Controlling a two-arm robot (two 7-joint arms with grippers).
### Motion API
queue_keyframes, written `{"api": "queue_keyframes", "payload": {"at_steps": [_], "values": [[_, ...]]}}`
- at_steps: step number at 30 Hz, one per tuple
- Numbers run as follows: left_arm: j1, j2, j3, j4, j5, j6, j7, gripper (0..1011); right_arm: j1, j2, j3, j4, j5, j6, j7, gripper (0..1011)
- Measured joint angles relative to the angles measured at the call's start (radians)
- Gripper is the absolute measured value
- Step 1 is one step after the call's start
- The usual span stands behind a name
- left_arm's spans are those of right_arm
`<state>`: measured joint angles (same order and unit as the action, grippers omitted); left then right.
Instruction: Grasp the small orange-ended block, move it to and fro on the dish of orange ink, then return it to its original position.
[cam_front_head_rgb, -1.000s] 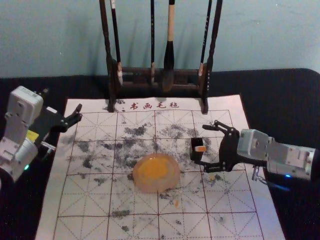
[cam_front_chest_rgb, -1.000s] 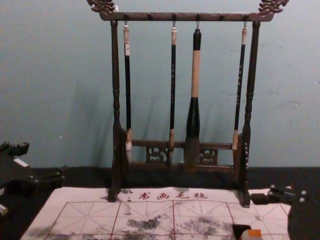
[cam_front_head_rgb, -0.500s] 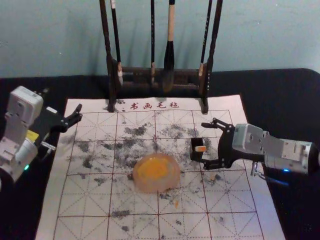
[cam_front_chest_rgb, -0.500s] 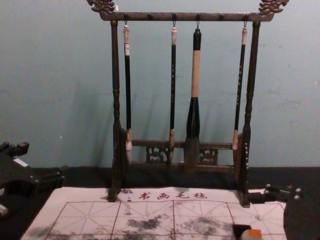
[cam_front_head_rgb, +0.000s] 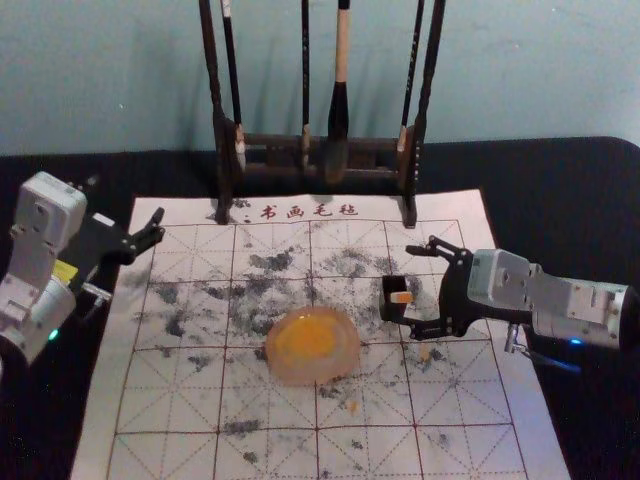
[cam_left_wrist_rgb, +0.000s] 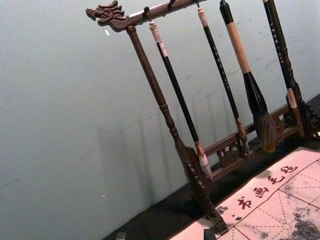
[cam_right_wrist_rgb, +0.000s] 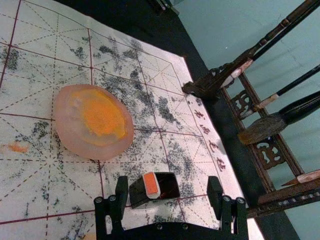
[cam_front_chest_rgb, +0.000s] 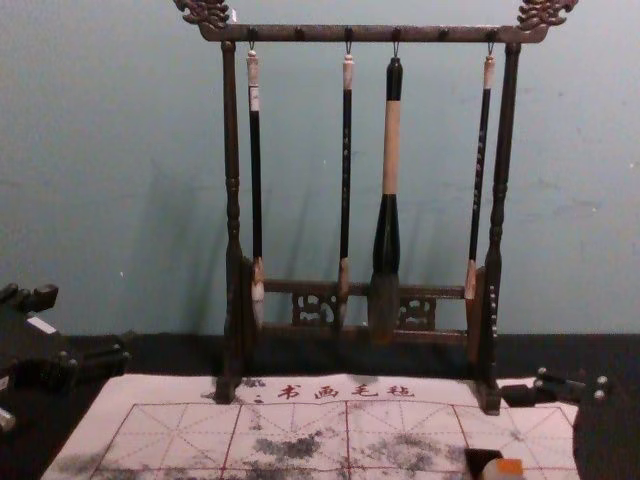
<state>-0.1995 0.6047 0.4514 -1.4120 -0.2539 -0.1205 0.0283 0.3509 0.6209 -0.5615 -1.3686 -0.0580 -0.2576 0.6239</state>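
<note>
Next, my right gripper picks up the small block by its exposed orange end (cam_front_chest_rgb: 507, 467). The black holder closes around the block's lower part.
In the head view my right gripper (cam_front_head_rgb: 411, 291) is open at the right of the sheet, its fingertips beside the small black holder (cam_front_head_rgb: 390, 308). The orange-ended block (cam_front_head_rgb: 401, 297) rests at this holder. In the right wrist view the block's orange end (cam_right_wrist_rgb: 151, 183) shows against the black holder (cam_right_wrist_rgb: 167, 185), between the spread fingertips of my right gripper (cam_right_wrist_rgb: 168, 185) and nearer one of them. Left of it in the head view lies the dish of orange ink (cam_front_head_rgb: 313, 345). My left gripper (cam_front_head_rgb: 127, 208) is parked open at the left; its fingertips edge into the left wrist view (cam_left_wrist_rgb: 165, 235).
A dark wooden brush rack (cam_front_head_rgb: 272, 148) with several hanging brushes stands behind the white gridded sheet (cam_front_head_rgb: 270, 455), in front of the wall. The thick brush (cam_front_chest_rgb: 387, 215) hangs right of the rack's middle. Grey smudges and small orange spots mark the sheet.
My right gripper has shifted slightly away from the robot's body and turned a little, its fingers still around the block's place. The block, holder, dish and left arm have stayed put.
</note>
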Motion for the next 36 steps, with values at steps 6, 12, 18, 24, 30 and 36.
{"api": "queue_keyframes", "payload": {"at_steps": [6, 12, 18, 24, 30, 36], "values": [[0.0, 0.0, 0.0, 0.0, 0.0, 0.0, 0.0, 1001, 0.0, 0.0, 0.0, -0.001, 0.0, 0.0, 0.0, 1003], [0.0, 0.0, 0.0, 0.0, 0.0, 0.0, 0.0, 1001, 0.0, 0.001, 0.0, -0.001, 0.001, 0.0, -0.001, 1003], [0.0, 0.0, 0.0, 0.0, 0.0, 0.0, 0.0, 1001, 0.0, 0.001, 0.0, -0.001, 0.002, 0.0, -0.001, 1002], [0.0, 0.0, 0.0, 0.0, 0.0, 0.0, 0.0, 1001, 0.0, 0.001, 0.0, -0.001, 0.004, 0.0, 0.0, 1003], [0.0, 0.0, 0.0, 0.0, 0.0, 0.0, 0.0, 1001, 0.003, -0.002, 0.003, 0.005, 0.035, -0.001, 0.029, 1003], [0.0, 0.0, 0.0, 0.0, 0.0, 0.0, 0.0, 1001, 0.016, -0.004, -0.006, 0.019, 0.051, -0.009, 0.058, 1003]]}}
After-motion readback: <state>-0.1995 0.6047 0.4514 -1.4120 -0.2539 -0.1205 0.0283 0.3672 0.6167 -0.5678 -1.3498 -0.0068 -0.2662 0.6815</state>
